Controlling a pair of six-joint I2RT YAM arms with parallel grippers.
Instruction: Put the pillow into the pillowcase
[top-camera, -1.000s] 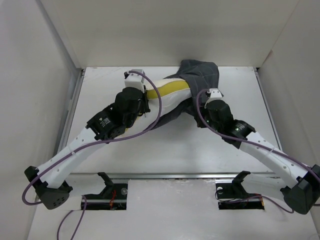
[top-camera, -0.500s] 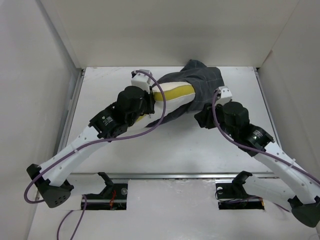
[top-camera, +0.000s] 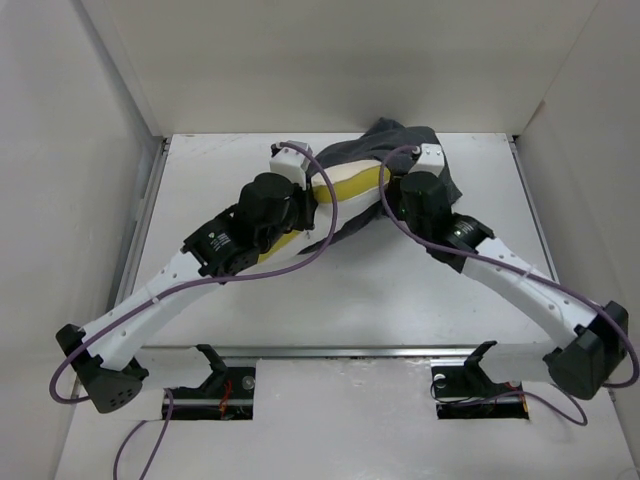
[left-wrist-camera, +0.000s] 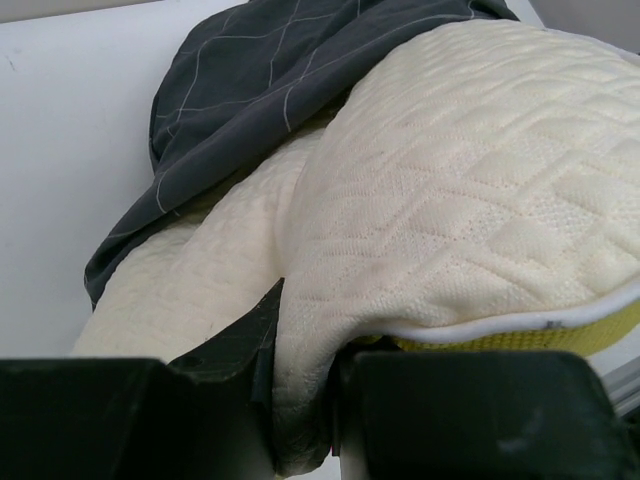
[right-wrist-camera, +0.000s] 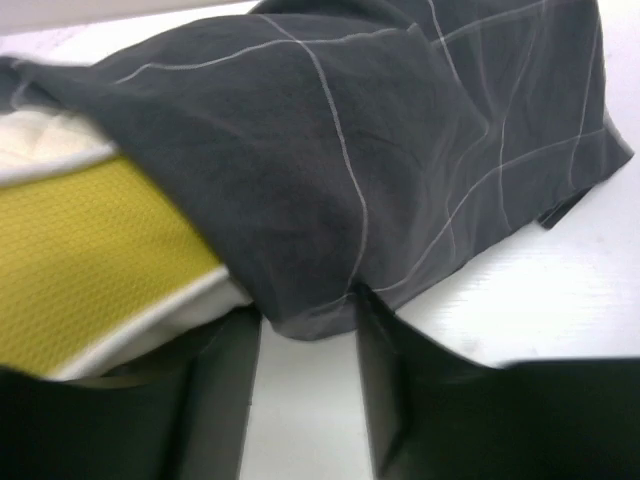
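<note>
The cream pillow's pinched edge is bunched and raised and would slump folded if the robot's left gripper opened now, so that gripper needs to keep holding it and lower it about 7 cm and move it about 2 cm outward first, before letting go.
The cream pillow (left-wrist-camera: 470, 190) lies at the back of the table, its yellow side band (top-camera: 345, 183) showing toward me. The dark checked pillowcase (top-camera: 405, 140) covers its far right end and drapes over the top (left-wrist-camera: 250, 80). My left gripper (left-wrist-camera: 303, 400) is shut on a pinched fold of the pillow's near left edge. My right gripper (right-wrist-camera: 308, 330) is open at the pillowcase's lower hem (right-wrist-camera: 330, 150), which hangs just at its fingertips, beside the yellow band (right-wrist-camera: 90, 260). How far the pillow reaches inside the case is hidden.
White table (top-camera: 350, 290) boxed in by white walls on the left, right and back. A metal rail (top-camera: 350, 352) runs along the near edge in front of the arm bases. Purple cables loop over both arms.
My right gripper has opened, letting go of the pillowcase, swung out to the right and come back in at the hem. The pillow and left gripper shifted slightly right and back.
</note>
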